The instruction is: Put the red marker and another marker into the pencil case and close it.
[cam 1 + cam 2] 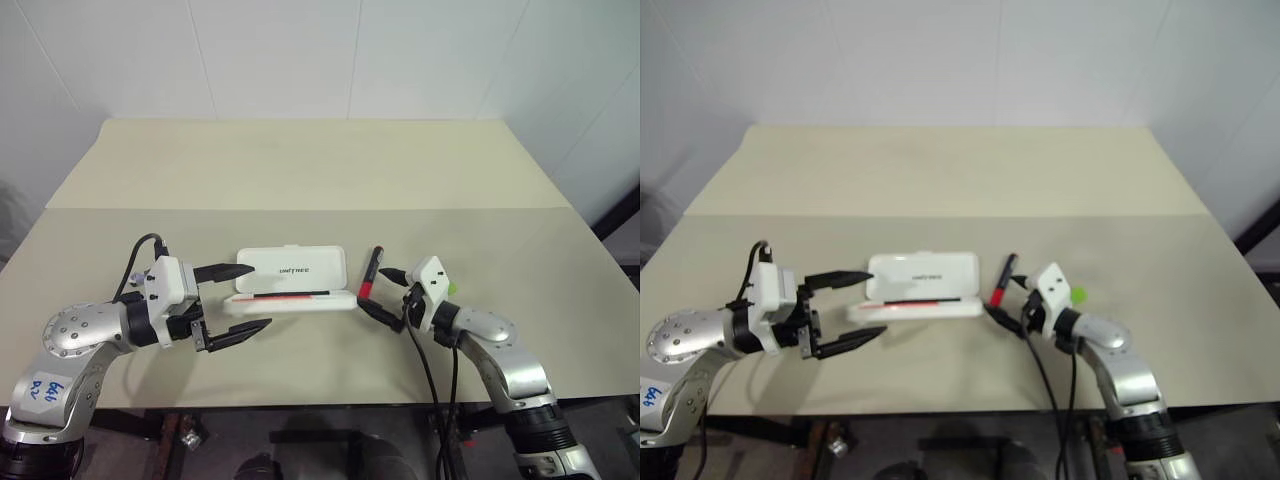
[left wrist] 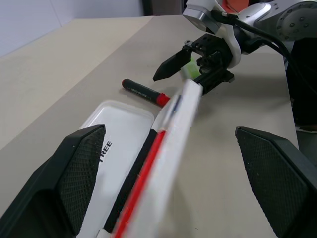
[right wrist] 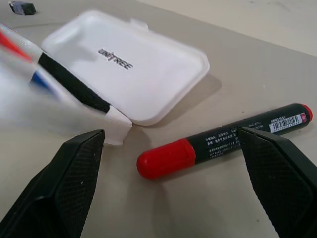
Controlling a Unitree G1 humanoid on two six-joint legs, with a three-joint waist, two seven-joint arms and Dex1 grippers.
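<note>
My right gripper should go about 4 cm across, toward the marker's black part, and about 1 cm lower before it closes on the marker. My fingers stop above the red marker (image 1: 371, 273) (image 3: 213, 144), so they would miss the marker if I closed now.
The white pencil case (image 1: 292, 268) lies open mid-table, its lid flat on the far side and its tray (image 1: 290, 301) on the near side with a thin red-and-blue line inside. Just to the right of the case lies the red marker (image 1: 371, 273), its red cap (image 3: 166, 157) pointing toward me. My right gripper (image 1: 386, 294) is open, with its fingers just above the red marker and not touching it. The pale-green marker (image 1: 1078, 294) peeks out behind that gripper's white body. At the case's left end my left gripper (image 1: 259, 296) is open and holds nothing.
The beige table (image 1: 320, 180) has a seam running across its middle and a white wall behind it. Its front edge runs just below both arms. Black cables (image 1: 432, 380) hang from the right wrist over that edge.
</note>
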